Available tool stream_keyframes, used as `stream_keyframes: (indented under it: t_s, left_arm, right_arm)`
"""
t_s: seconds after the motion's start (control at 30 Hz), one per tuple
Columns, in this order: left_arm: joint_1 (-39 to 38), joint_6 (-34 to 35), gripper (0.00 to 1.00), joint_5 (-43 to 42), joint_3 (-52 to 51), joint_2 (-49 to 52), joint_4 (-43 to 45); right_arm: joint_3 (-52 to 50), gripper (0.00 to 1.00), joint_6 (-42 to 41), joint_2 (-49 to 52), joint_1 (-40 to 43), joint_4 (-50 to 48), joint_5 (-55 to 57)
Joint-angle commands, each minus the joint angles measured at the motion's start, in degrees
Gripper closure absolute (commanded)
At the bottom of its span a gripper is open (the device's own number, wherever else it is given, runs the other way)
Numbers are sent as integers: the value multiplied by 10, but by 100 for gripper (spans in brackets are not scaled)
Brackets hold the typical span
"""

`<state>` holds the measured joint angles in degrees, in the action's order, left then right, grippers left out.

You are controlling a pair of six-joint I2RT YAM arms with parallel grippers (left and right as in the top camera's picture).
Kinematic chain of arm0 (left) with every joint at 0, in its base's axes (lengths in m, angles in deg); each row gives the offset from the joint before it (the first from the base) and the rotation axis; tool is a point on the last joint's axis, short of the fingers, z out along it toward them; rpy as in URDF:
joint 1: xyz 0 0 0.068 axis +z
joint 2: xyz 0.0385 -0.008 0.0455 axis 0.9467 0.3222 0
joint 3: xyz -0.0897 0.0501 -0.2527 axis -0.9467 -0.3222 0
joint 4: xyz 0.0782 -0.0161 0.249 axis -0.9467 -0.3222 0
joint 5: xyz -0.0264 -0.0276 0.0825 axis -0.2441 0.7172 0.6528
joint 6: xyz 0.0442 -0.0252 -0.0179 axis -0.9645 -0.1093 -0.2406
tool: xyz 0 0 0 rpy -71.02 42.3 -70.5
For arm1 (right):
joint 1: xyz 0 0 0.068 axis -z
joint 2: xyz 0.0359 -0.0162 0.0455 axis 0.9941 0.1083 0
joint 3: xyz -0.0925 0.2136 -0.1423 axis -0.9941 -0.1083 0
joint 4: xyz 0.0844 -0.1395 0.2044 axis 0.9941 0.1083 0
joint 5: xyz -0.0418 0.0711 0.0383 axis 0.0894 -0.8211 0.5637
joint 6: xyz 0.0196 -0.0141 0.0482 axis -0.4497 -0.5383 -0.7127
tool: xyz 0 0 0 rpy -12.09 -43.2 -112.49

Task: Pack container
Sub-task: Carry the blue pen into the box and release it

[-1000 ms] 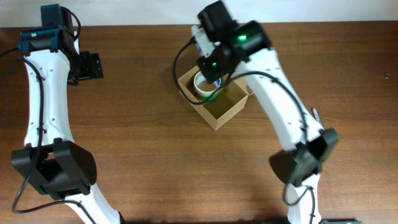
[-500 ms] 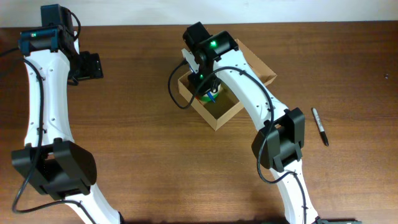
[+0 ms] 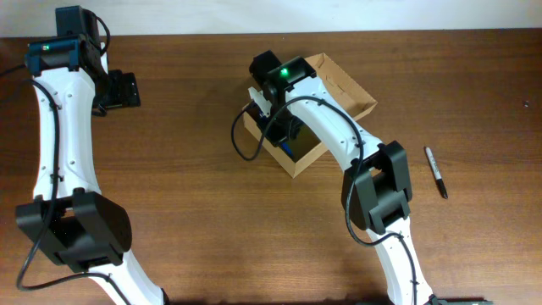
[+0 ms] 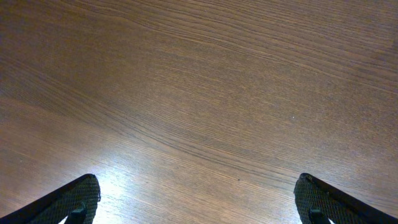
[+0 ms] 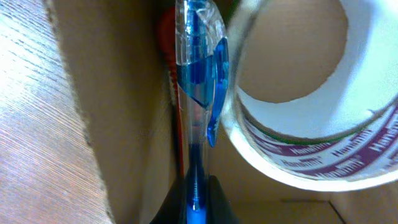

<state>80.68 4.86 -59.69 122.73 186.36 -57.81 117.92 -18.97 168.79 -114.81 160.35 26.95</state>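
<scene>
My right gripper holds the blue pen with the clear body inside the container and needs to open, because the pen would lie between the side of the container and the tape roll.
The tan cardboard container (image 3: pixel 318 151) sits open at the table's middle, its flap lid (image 3: pixel 343 83) folded back. My right gripper (image 3: pixel 285 131) reaches down inside it, shut on a blue clear-barrel pen (image 5: pixel 196 93) held lengthwise along the box's inner wall (image 5: pixel 118 112). A white tape roll (image 5: pixel 311 124) with purple print lies inside the box beside the pen. Something red (image 5: pixel 165 37) shows behind the pen. My left gripper (image 3: pixel 125 89) hangs open and empty over bare wood at the far left; its fingertips (image 4: pixel 199 202) are spread wide.
A black marker (image 3: pixel 435 172) lies on the table to the right of the container. The right arm's cable loops over the box's left edge (image 3: pixel 240 135). The brown wooden table (image 3: pixel 195 220) ends at a white strip along the back.
My right gripper has swung left and down into the container with the pen, uncovering the flap lid and the marker. The left arm has not moved.
</scene>
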Motion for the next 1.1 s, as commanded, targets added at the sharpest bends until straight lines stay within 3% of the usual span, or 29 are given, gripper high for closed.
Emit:
stream_keyframes:
  t_s: [0.0, 0.27, 0.5, 0.7, 0.9, 1.07]
  left_arm:
    - [4, -3, 0, -4, -2, 6, 1]
    - [4, -3, 0, -4, -2, 6, 1]
    - [4, -3, 0, -4, -2, 6, 1]
    - [4, -3, 0, -4, -2, 6, 1]
    - [4, -3, 0, -4, -2, 6, 1]
    - [4, -3, 0, -4, -2, 6, 1]
  right_arm:
    - [-4, 96, 6, 5, -10, -4, -9]
    - [-9, 96, 6, 5, -12, -6, -9]
    - [-9, 74, 6, 5, -13, -6, -9]
    - [4, 69, 6, -11, -9, 13, 13]
    - [10, 67, 6, -119, 20, 27, 68]
    - [10, 66, 6, -254, 92, 31, 99]
